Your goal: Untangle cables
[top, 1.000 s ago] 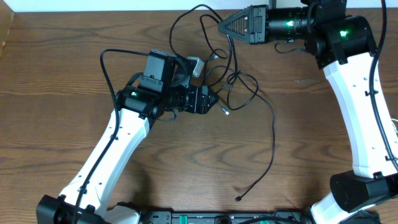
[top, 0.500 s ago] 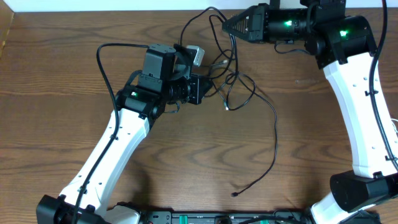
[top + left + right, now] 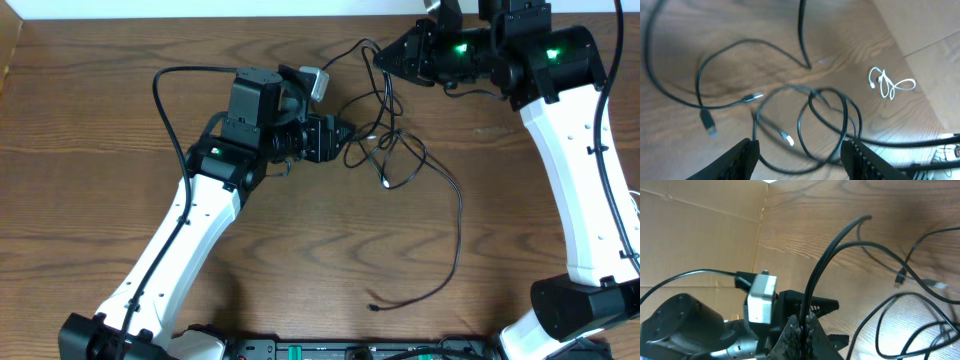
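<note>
I will pull the cables apart, so I will grab the black loop at the tangle's edge (image 3: 350, 155) (image 3: 797, 172) with my left gripper, as my right gripper is already pinching black cable.
Several black cables (image 3: 395, 150) lie in tangled loops on the wooden table, and one long strand trails to a plug end (image 3: 373, 306) near the front. My right gripper (image 3: 383, 55) is shut on a black cable (image 3: 827, 255), which rises from its pinched fingers (image 3: 804, 325). My left gripper (image 3: 345, 135) hovers open at the tangle's left edge. In the left wrist view its fingers (image 3: 746, 156) straddle the black loops (image 3: 827, 120) lying below, gripping nothing. A small white cable (image 3: 890, 85) lies apart, far right.
The left arm's wrist camera block (image 3: 762, 297) sits close to my right gripper. A cardboard wall (image 3: 700, 235) borders the table's left side. Bare wood (image 3: 90, 200) stretches to the left and along the front.
The right gripper drew its cable rightward, dragging the tangle with it, while the long strand's tail end slid slightly left and back. The left gripper rose toward the back, and its jaws stayed apart.
</note>
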Available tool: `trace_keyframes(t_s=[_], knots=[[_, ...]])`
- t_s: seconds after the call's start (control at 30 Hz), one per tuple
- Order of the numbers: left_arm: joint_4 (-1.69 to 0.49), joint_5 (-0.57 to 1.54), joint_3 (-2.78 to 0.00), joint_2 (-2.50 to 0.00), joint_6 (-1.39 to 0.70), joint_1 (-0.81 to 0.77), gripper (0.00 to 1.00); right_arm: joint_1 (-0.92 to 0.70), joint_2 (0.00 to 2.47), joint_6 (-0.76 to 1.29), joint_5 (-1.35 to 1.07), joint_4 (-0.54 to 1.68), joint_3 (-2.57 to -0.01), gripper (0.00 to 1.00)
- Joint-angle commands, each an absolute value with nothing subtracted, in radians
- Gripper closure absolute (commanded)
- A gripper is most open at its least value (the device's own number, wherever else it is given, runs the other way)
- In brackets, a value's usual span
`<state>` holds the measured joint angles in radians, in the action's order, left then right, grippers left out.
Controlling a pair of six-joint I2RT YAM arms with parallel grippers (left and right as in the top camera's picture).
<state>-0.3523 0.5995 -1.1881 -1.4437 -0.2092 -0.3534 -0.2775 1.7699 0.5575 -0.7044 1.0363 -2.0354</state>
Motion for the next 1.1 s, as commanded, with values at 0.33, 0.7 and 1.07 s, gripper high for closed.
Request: trace_keyframes(t_s=[0.33, 0.7, 1.07], knots=[[-0.414, 0.760, -1.196, -1.437, -0.011, -0.402, 0.39, -0.247, 1.770, 0.595, -0.516, 1.041, -2.051, 0.99], [-0.296, 0.931, -1.197, -1.437, -0.033, -0.403, 0.38, -0.253, 1.771, 0.567, -0.533, 1.095, -2.046, 0.99], [-0.270, 0.931, -1.197, -1.437, 0.020, -0.405, 0.39, -0.283, 1.771, 0.591, -0.789, 1.040, -2.046, 0.99]])
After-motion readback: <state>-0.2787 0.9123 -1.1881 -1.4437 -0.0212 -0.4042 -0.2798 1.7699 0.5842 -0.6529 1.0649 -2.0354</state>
